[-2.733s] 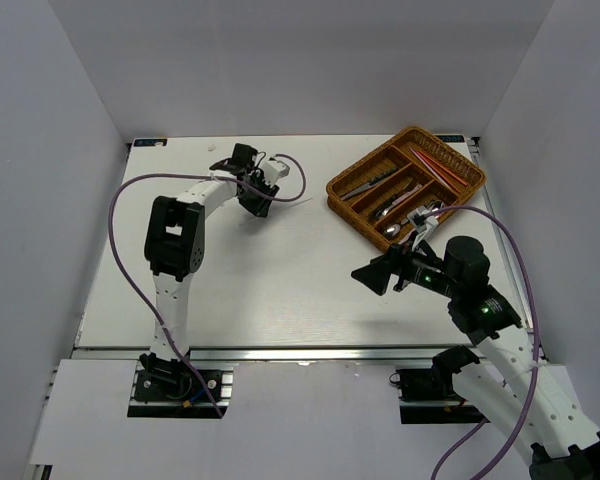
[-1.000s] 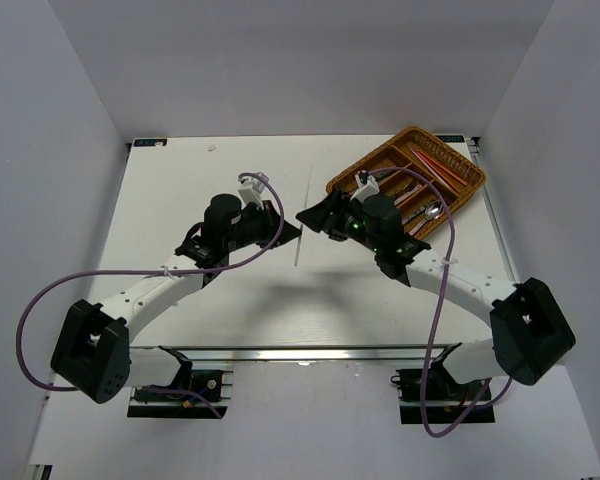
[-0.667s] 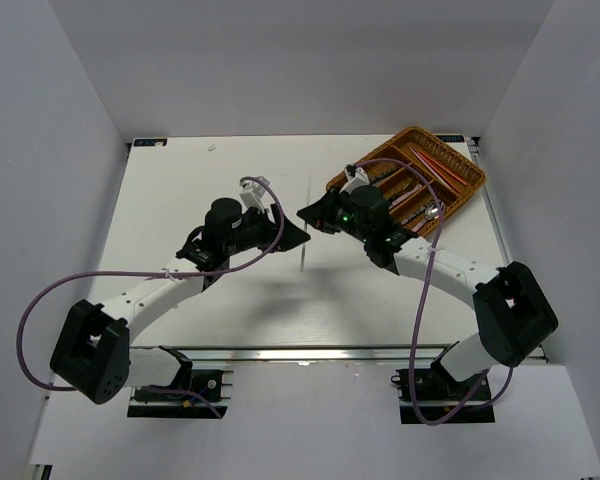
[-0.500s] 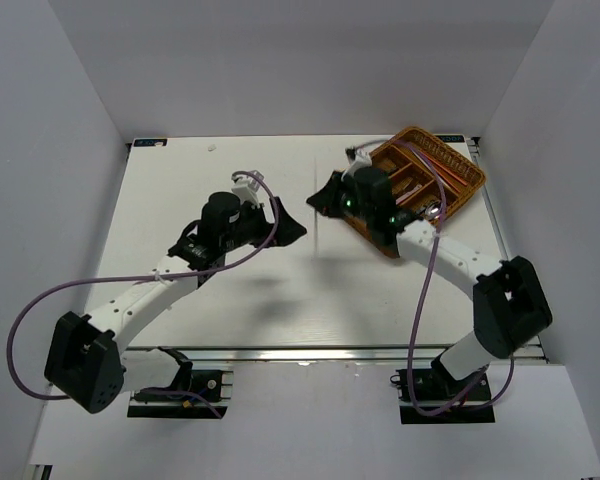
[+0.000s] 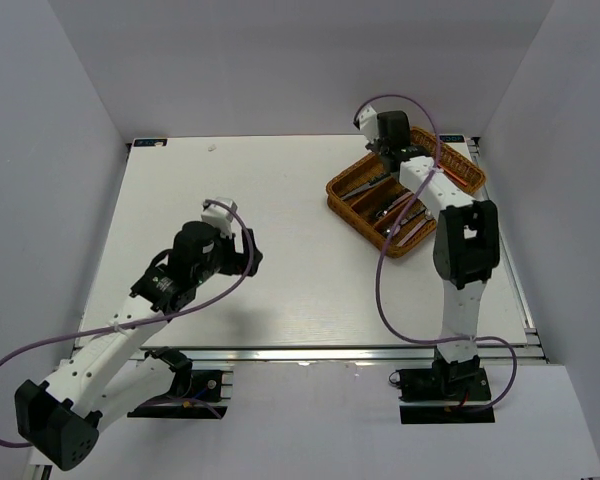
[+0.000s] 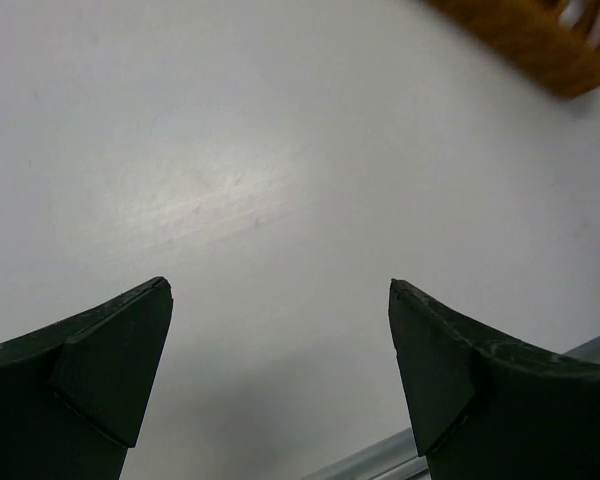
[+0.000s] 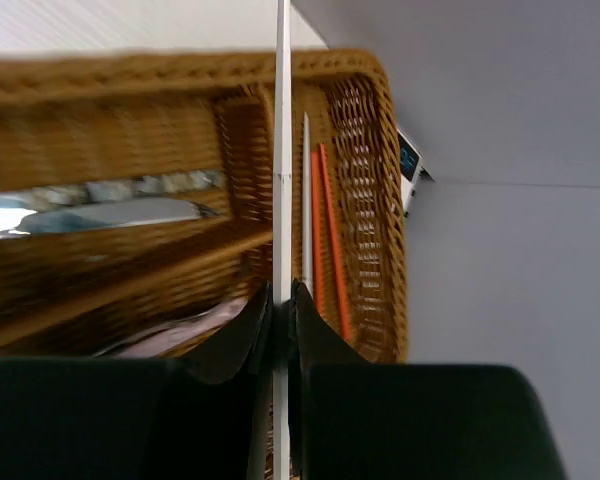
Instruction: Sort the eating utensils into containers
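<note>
The pale chopstick hangs above the wicker divider, so I will shift and lower it into the end compartment before my right gripper lets go.
In the right wrist view my right gripper (image 7: 281,291) is shut on a pale chopstick (image 7: 282,150), which runs straight up between the jaws. It hangs over the far end of the brown wicker tray (image 7: 375,150). Below it, the end compartment holds another pale chopstick (image 7: 305,200) and two red-orange chopsticks (image 7: 325,230). A silver knife (image 7: 110,212) lies in the neighbouring compartment. From above, the right gripper (image 5: 388,150) is at the tray's (image 5: 352,212) far corner, and the held chopstick is hidden there. My left gripper (image 5: 248,255) stands open over bare table, nothing between its fingers (image 6: 110,360).
Several silver utensils (image 5: 390,212) lie in the tray's middle compartments. The tray's near corner (image 6: 530,35) shows at the top right of the left wrist view. The table's metal front rail (image 6: 380,462) runs just below the left fingers. White walls enclose the table.
The pale chopstick passed from left gripper to right at mid-table. The left gripper opened and drew back to the near left. The right one shut on it and swung it over the tray.
</note>
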